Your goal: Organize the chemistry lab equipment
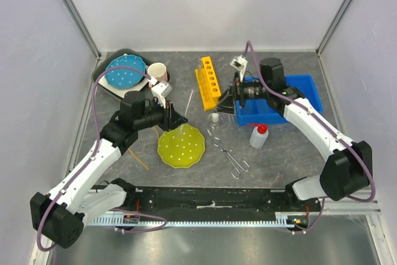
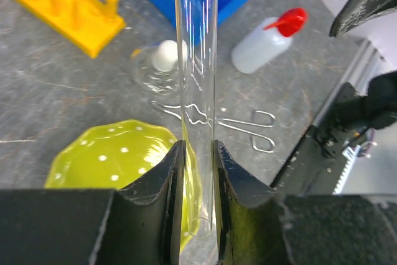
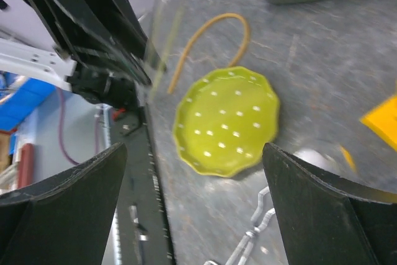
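Note:
My wide-open right gripper would rise empty; my left gripper has the clear tube [image 2: 195, 60].
My left gripper [image 1: 175, 118] [image 2: 197, 153] is shut on a thin clear tube [image 2: 195, 60], held above the far edge of the yellow-green plate [image 1: 181, 145]. My right gripper [image 1: 228, 100] [image 3: 193, 150] is wide open and empty, just right of the rack and above the small white-capped flask [image 1: 215, 120] [image 2: 162, 60]. The red-capped squeeze bottle [image 1: 258, 136] [image 2: 267, 44] stands right of the flask. The metal tongs [image 1: 229, 150] [image 2: 229, 122] [image 3: 254, 234] lie in front.
A blue bin [image 1: 304, 91] sits under the right arm. A dark tray [image 1: 102, 79] at the back left holds a blue dotted plate [image 1: 126, 74], with a pink mug [image 1: 157, 71] beside it. A yellow band [image 1: 139, 159] [image 3: 211, 35] lies left of the yellow-green plate [image 3: 226, 122].

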`<state>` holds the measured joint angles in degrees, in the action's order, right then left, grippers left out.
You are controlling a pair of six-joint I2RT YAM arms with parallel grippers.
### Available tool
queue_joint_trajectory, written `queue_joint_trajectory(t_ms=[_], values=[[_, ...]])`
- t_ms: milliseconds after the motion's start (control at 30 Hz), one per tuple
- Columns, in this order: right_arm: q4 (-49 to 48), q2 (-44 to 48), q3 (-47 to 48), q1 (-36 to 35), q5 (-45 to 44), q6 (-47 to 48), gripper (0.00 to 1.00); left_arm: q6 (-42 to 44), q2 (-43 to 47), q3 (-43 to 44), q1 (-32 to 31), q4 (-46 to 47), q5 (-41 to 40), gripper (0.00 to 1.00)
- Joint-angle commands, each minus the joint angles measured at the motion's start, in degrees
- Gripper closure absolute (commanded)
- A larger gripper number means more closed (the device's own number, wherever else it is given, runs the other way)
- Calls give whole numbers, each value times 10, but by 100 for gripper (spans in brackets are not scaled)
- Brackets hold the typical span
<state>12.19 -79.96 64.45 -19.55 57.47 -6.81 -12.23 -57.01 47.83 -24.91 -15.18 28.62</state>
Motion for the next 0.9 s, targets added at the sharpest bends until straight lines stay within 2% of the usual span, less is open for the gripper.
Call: queue_joint_trajectory(t_ms=[0,167,300,600,667,767,800,833,867], values=[[20,-13,88,-95,-39,-112,2,-57,50,-34,-31,57,28,94],[16,-30,116,-131,-119,-167,2,-86,88,-63,-40,76,34,94],[0,-41,104,-135,-115,-189,2,-103,96,-82,-48,85,38,94],[-11,-69,116,-154,-119,-206,15,-126,69,-79,-79,116,24,94],[-11,-72,115,-155,-125,-205,20,-126,64,-77,-83,117,20,94],[-10,-78,115,-156,-125,-205,34,-126,57,-75,-90,117,15,94],[-11,-80,116,-155,-125,-205,40,-126,55,-75,-92,117,14,94],[-11,-81,117,-155,-125,-205,52,-125,54,-75,-93,116,13,94],[-11,-82,120,-155,-125,-204,56,-125,53,-76,-93,114,12,93]])
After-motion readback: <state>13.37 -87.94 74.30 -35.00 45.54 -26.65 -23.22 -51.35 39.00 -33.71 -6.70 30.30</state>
